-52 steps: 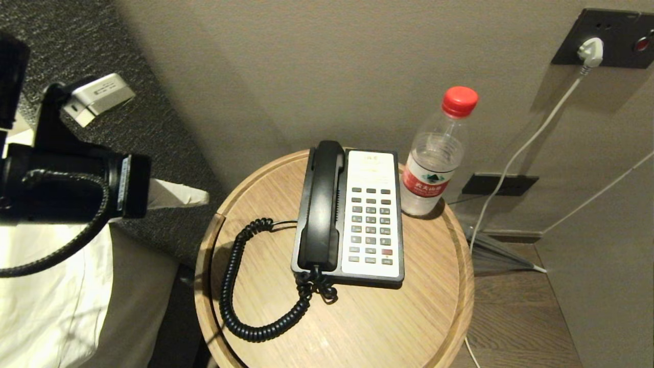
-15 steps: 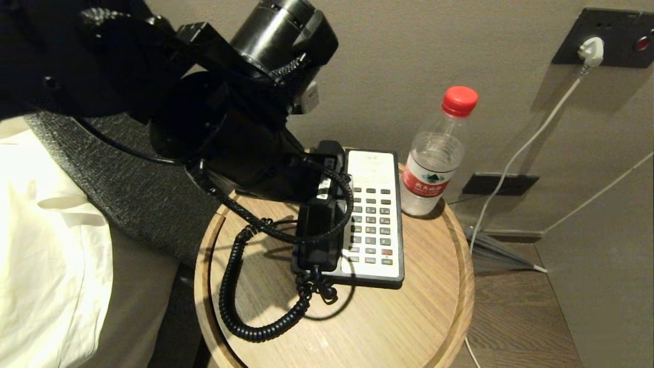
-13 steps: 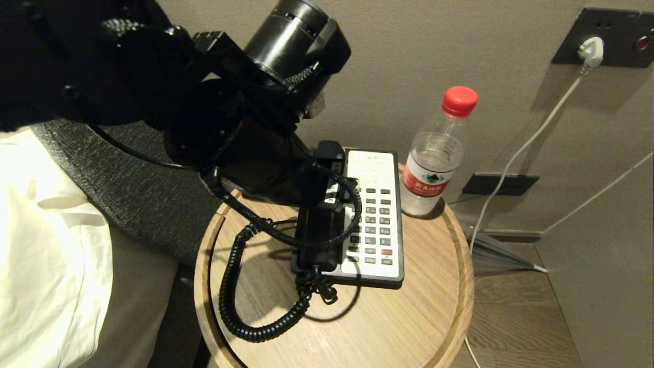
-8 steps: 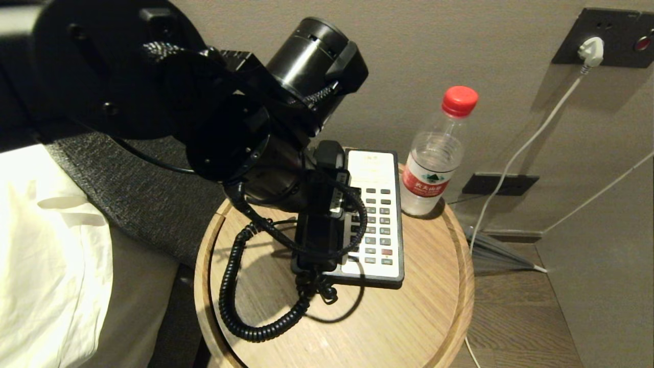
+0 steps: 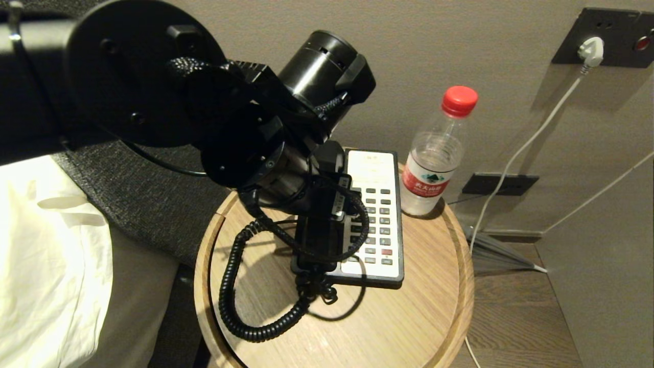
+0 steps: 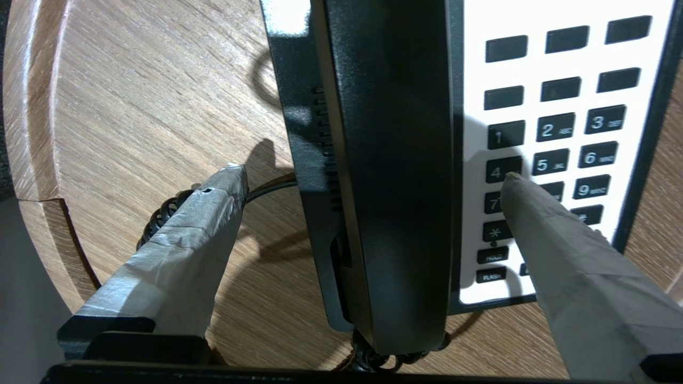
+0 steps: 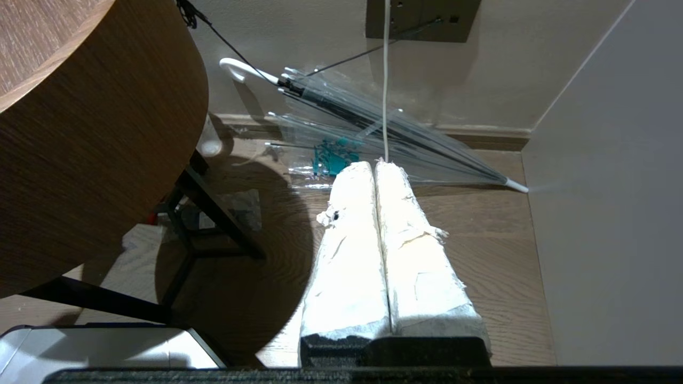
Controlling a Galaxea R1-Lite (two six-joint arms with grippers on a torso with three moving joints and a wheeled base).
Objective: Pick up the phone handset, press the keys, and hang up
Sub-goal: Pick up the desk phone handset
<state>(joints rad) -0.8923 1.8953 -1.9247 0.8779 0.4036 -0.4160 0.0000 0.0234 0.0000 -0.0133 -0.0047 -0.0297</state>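
Note:
My left gripper's fingers reach down beside the handset's long sides over the phone base. My left gripper should close on the handset now.
The black phone handset (image 6: 395, 160) lies in its cradle on the phone base (image 5: 375, 174), which has a white face and dark keys (image 6: 555, 128). My left gripper (image 6: 372, 175) hovers over the handset's lower half, open wide. One taped finger (image 6: 213, 213) is over the table outside the base. The other finger (image 6: 555, 234) is over the keypad by the 4 and 7 keys. Neither finger touches the handset. In the head view my left arm (image 5: 245, 133) hides the middle of the handset; its top end (image 5: 331, 152) and its lower end show. The coiled cord (image 5: 230, 286) loops over the table. My right gripper (image 7: 376, 165) hangs shut beside the table.
The phone sits on a round wooden table (image 5: 409, 317) with a raised rim. A water bottle (image 5: 434, 163) with a red cap stands just right of the base. A white bed sheet (image 5: 46, 255) is on the left. A folded clear umbrella (image 7: 373, 128) lies on the floor.
My left arm has swung in from the left and come down over the phone. Over the last second it has shifted a little further down and right. The fingers have opened wide.

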